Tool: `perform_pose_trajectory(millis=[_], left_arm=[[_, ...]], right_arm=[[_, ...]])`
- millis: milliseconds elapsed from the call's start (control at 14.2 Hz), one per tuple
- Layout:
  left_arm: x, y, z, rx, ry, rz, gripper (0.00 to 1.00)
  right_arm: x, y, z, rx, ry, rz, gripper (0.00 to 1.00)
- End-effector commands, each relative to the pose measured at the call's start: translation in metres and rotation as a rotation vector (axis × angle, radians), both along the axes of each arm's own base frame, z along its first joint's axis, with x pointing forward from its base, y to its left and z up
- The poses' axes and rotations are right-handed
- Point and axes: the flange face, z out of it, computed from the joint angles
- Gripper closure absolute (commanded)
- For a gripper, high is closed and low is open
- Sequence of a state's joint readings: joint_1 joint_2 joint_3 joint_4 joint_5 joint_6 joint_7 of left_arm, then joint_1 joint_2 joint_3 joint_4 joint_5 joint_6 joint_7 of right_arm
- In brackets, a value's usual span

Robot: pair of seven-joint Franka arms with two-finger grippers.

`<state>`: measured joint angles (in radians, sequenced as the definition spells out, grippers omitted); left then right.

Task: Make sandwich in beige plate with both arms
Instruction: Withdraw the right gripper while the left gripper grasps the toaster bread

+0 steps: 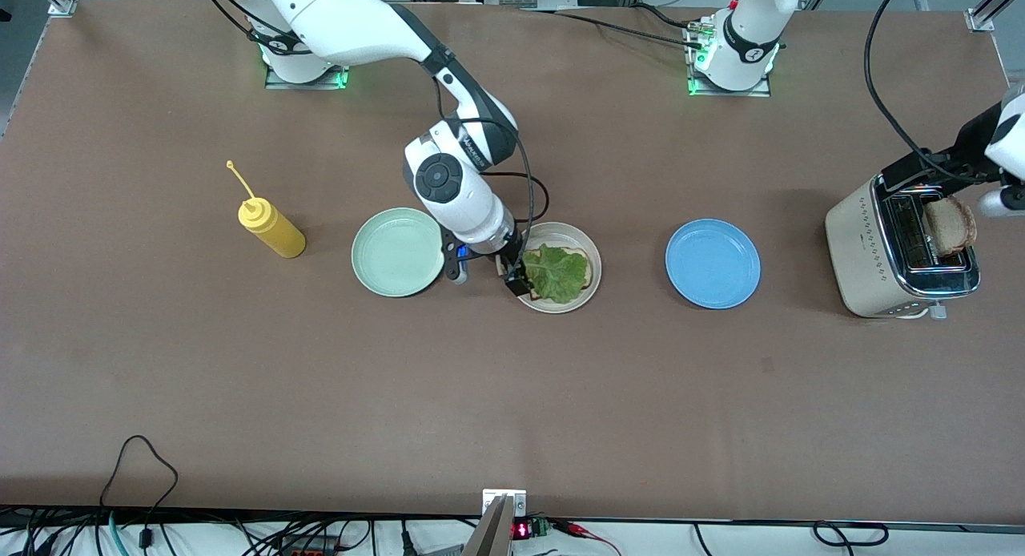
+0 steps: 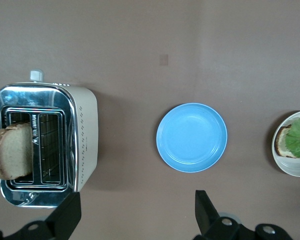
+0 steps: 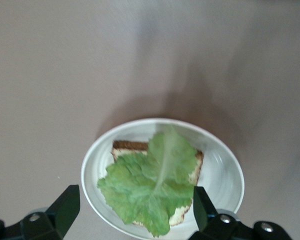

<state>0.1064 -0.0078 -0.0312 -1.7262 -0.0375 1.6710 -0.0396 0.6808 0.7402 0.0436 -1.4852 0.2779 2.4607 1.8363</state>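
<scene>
The left gripper takes the bread slice by its crust edge sticking out of the toaster next, to top the lettuce in the beige plate.
The beige plate lies mid-table and carries one slice of toasted bread with a green lettuce leaf spread on top. My right gripper hovers just over the plate's edge toward the right arm's end. It is open, its fingers standing either side of the lettuce and holding nothing. A second bread slice stands in a slot of the toaster. My left gripper hangs high by the toaster, open and empty. The left wrist view also shows the toaster, its slice and the beige plate.
A blue plate lies between the beige plate and the toaster. A mint-green plate sits beside the beige plate toward the right arm's end, with a yellow squeeze bottle further along that way. Cables run along the table's edge nearest the front camera.
</scene>
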Motion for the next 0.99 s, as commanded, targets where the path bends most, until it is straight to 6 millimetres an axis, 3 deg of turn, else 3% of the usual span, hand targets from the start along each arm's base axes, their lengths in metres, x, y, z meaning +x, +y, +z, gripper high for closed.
perform_pose_trajectory(millis=[0, 141, 352, 493, 704, 915], left_arm=[[0.003, 0.044, -0.009, -0.001, 0.014, 0.066, 0.0], [0.005, 0.081, -0.031, -0.008, 0.052, 0.124, 0.0], [0.004, 0.165, -0.066, -0.05, 0.088, 0.117, 0.0], [0.009, 0.216, -0.1, -0.091, 0.145, 0.119, 0.0], [0.005, 0.245, -0.144, -0.131, 0.213, 0.135, 0.0], [0.005, 0.25, -0.172, -0.163, 0.248, 0.072, 0.0]], right_arm=[[0.019, -0.034, 0.038, -0.032, -0.004, 0.126, 0.0], [0.036, -0.071, 0.073, -0.041, -0.002, 0.211, 0.0], [0.056, -0.134, 0.123, -0.053, 0.001, 0.358, 0.0], [0.066, -0.189, 0.158, -0.053, 0.008, 0.442, 0.0], [0.063, -0.263, 0.197, -0.038, 0.058, 0.594, 0.0], [0.054, -0.326, 0.231, -0.024, 0.077, 0.723, 0.0]])
